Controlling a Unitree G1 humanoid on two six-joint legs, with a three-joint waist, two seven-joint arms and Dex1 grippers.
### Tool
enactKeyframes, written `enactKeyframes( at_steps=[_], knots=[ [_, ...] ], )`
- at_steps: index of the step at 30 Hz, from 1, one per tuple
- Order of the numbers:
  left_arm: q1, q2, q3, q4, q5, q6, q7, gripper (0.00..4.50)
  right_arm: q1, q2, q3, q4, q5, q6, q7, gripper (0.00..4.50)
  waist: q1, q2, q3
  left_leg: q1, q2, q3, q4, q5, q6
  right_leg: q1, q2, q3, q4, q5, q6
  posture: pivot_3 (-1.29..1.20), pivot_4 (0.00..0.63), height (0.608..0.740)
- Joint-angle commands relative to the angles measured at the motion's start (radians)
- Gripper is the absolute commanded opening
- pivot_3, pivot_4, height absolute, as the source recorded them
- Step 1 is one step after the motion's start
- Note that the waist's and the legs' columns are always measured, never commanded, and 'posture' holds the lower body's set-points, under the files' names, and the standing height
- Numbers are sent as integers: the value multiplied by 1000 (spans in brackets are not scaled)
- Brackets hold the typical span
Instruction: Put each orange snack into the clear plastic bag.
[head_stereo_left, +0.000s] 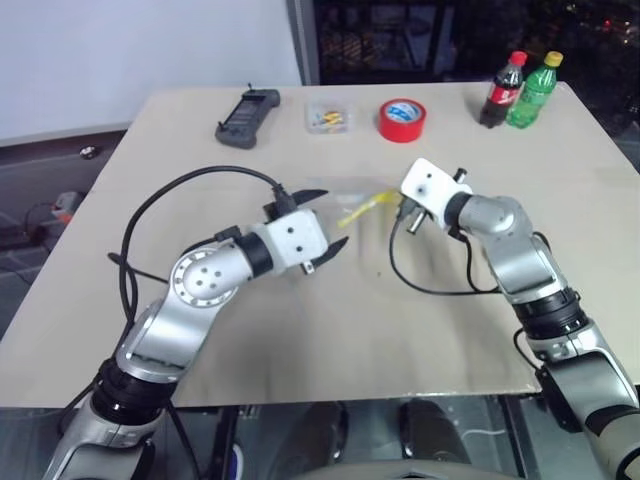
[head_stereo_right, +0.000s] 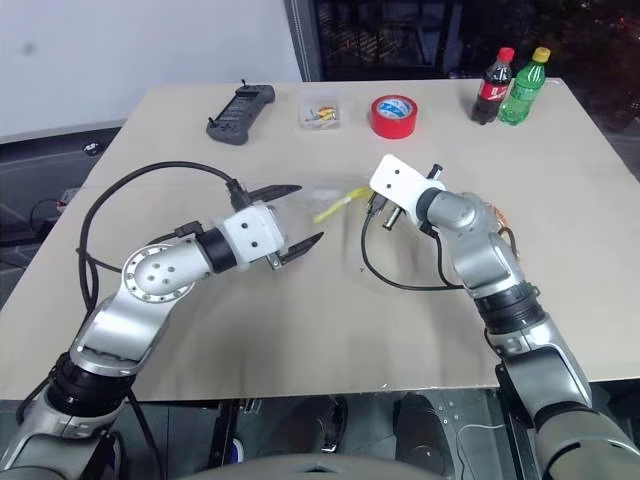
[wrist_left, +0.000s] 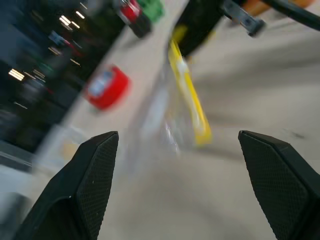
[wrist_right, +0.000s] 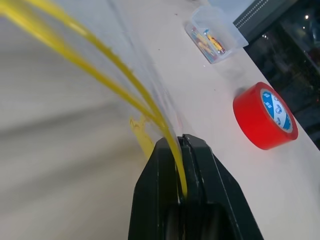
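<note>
My left gripper grabs the bag by the loose end of its yellow strip (head_stereo_left: 364, 208) next, since the bag's clear film (head_stereo_left: 348, 197) hangs slack.
The clear plastic bag (head_stereo_left: 340, 200) hangs just above the table's middle, its yellow seal strip (head_stereo_left: 364, 208) pinched at one end by my right gripper (wrist_right: 182, 146), which is shut on it. My left gripper (head_stereo_left: 321, 222) is open beside the bag's other end, one finger above and one below, with the bag's film between them in the left wrist view and nothing gripped. The strip (wrist_left: 190, 98) runs away from that gripper (wrist_left: 178, 139) toward the right one. A bit of an orange snack (head_stereo_right: 498, 214) peeks out behind my right forearm.
Along the far edge of the table (head_stereo_left: 300, 340) stand a black handheld controller (head_stereo_left: 247, 117), a small clear box of colourful bits (head_stereo_left: 328, 117), a red tape roll (head_stereo_left: 402, 120), a cola bottle (head_stereo_left: 503, 90) and a green bottle (head_stereo_left: 533, 90).
</note>
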Motion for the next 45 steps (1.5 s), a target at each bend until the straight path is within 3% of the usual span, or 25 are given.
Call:
enactKeyframes(
  at_steps=[1, 7, 8, 11, 15, 17, 29, 33, 38, 41, 42, 45],
  knots=[
    [-57, -32, -43, 29, 115, -51, 49, 4073, -42, 35, 17, -30, -1, 35, -5, 0, 1, 0, 0, 0, 0, 0, 0, 0, 0, 0, 1, 0, 0, 0, 0, 0, 150, 740],
    [-85, -83, -62, 83, 181, -82, 51, 4073, -49, 58, 31, -49, -6, 70, -12, 0, 2, 0, 0, -1, 0, 0, 1, 0, 0, 0, 2, -1, 1, 0, 0, 0, 150, 740],
    [-85, -87, -63, 86, 188, -83, 47, 3575, -48, 59, 32, -53, -6, 74, -13, 0, 2, 0, 0, -1, 0, 0, 1, 0, 0, 0, 2, -1, 1, 0, 0, 0, 150, 740],
    [-80, -95, -58, 91, 205, -78, 41, 2719, -45, 59, 32, -65, -9, 85, -16, 0, 1, 0, 0, -1, 0, 0, 1, 0, 0, 0, 2, -1, 1, 0, 0, 0, 150, 740],
    [-76, -93, -57, 104, 230, -74, 28, 783, -42, 54, 31, -78, -12, 99, -17, 0, 0, 0, 0, -1, 0, 0, 1, 0, 0, 0, 3, -1, 1, 0, 0, 0, 150, 740],
    [-77, -97, -55, 110, 241, -75, 31, 90, -43, 55, 29, -82, -11, 104, -18, 0, 1, 0, 0, -1, 0, -1, 1, 0, 0, 0, 3, -1, 1, 0, 0, 0, 150, 740],
    [-67, -124, -38, 137, 259, -102, 39, 90, -47, 34, 33, -77, -4, 66, 3, 0, 1, 0, 0, -1, 0, -1, 2, 0, 0, 0, 3, -1, 1, 0, 0, 0, 150, 740],
    [-60, -171, 5, 159, 178, -74, 31, 0, -21, 41, -12, -123, 26, 86, -13, 1322, 1, 0, 0, -1, 0, -1, 2, 0, 0, 0, 3, -1, 2, 0, 0, 0, 150, 740],
    [-61, -204, 46, 200, 49, -39, -29, 0, 105, -19, -120, -348, 127, 240, 48, 1322, 5, 0, 0, -3, 0, -2, 3, 0, 0, 0, 2, -3, 1, 0, 0, 0, 150, 740],
    [-65, -213, 56, 208, 21, -21, -37, 0, 175, 4, -223, -476, 238, 402, 59, 525, 5, 0, 0, -3, -1, -3, 4, 0, 0, 0, 2, -3, 1, 0, 0, 0, 150, 740],
    [-67, -216, 57, 211, 12, -16, -40, 0, 190, 22, -244, -502, 268, 445, 50, 45, 4, 0, 0, -3, -1, -3, 4, 0, 0, 0, 2, -3, 1, 0, 0, 0, 150, 740],
    [-67, -215, 56, 218, -1, -20, -45, 0, 208, 87, -259, -532, 329, 527, 11, 11, -3, 0, 0, -2, 0, -2, 4, 0, 0, 0, 0, -2, 2, 0, 0, 0, 150, 740]
  ],
)
